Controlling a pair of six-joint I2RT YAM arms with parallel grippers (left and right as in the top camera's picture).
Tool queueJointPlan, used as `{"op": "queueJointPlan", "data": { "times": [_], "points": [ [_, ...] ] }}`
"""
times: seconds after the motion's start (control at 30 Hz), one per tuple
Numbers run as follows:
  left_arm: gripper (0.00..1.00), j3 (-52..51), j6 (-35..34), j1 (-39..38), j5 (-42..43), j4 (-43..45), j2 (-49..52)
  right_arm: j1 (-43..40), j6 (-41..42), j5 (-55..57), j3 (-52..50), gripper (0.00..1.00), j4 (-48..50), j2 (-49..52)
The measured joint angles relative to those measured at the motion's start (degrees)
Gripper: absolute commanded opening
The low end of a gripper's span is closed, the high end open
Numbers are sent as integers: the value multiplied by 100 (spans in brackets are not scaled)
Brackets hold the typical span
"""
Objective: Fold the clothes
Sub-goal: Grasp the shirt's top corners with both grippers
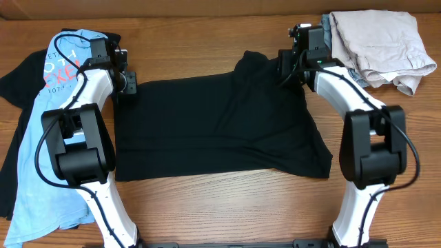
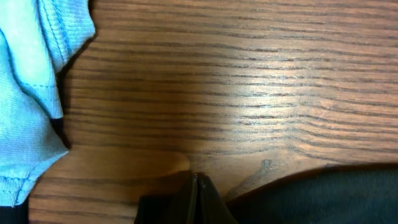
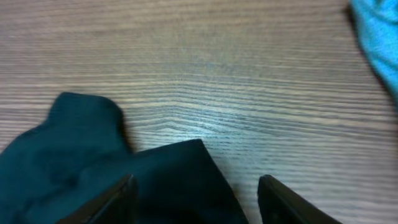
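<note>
My right gripper's spread fingers are above the garment's corner, so closing now would likely miss. The gripper lowers first, then closes on that corner.
A black garment (image 1: 213, 124) lies spread flat across the middle of the wooden table, with a bunched sleeve at its top edge (image 1: 251, 63). My left gripper (image 1: 127, 84) is at the garment's top left corner. In the left wrist view its fingers (image 2: 196, 186) are pressed together low over the table, with the black cloth (image 2: 323, 196) running into them. My right gripper (image 1: 286, 67) is at the top right corner. Its fingers (image 3: 199, 205) are partly open, with the black cloth's corner (image 3: 180, 180) below them and the sleeve (image 3: 68, 143) to the left.
A light blue T-shirt (image 1: 41, 158) lies over a black shirt (image 1: 17, 76) at the table's left side; it also shows in the left wrist view (image 2: 25, 93). A beige garment pile (image 1: 379, 45) sits at the back right, with a blue cloth (image 3: 379, 31) beside it.
</note>
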Motion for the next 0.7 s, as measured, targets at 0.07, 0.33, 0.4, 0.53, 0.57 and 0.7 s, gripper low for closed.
{"op": "queueJointPlan", "data": {
  "times": [0.07, 0.33, 0.4, 0.53, 0.57, 0.7],
  "points": [
    [4, 2, 0, 0, 0, -7, 0, -52, 20, -109, 0, 66, 168, 146],
    [4, 11, -48, 0, 2, -39, 0, -396, 114, -868, 0, 55, 566, 514],
    [4, 11, -52, 0, 0, -39, 0, -435, 136, -1008, 0, 51, 673, 551],
    [4, 13, -94, 0, 0, -42, 0, -431, 153, -1305, 0, 47, 920, 557],
    [4, 13, -96, 0, 0, -42, 0, -428, 184, -1381, 0, 44, 944, 557],
    [4, 13, -109, 0, 0, -42, 0, -411, 251, -1646, 0, 38, 938, 557]
  ]
}}
